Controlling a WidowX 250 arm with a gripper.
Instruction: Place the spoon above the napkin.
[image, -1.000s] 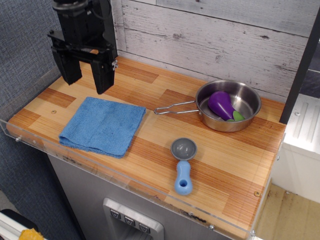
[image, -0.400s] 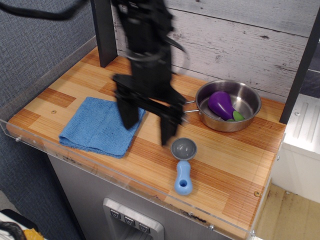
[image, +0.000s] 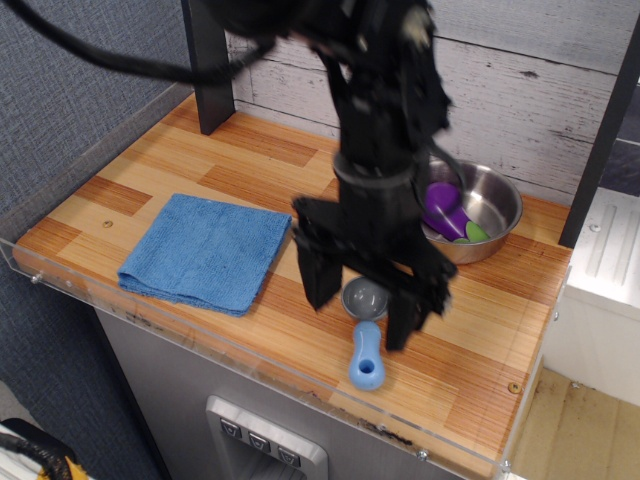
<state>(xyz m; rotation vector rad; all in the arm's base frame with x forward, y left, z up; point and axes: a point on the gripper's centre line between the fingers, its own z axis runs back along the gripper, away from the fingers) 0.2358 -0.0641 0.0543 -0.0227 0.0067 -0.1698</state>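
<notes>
I will grab the spoon by its blue handle next. Then I will place the spoon above the blue napkin.
The spoon lies near the front edge of the wooden counter, its grey bowl toward the back and its light-blue handle with a hole toward the front. The blue napkin lies flat at the left of the counter. My black gripper hangs open right above the spoon, one finger on each side of the grey bowl, which it partly hides. It holds nothing.
A steel pan with a purple toy eggplant in it stands at the back right, partly behind my arm. A clear plastic lip runs along the counter's front edge. A dark post stands at the back left.
My arm has swung from the back left, across the napkin, to the right and forward over the spoon. The spoon, napkin and pan have not moved.
</notes>
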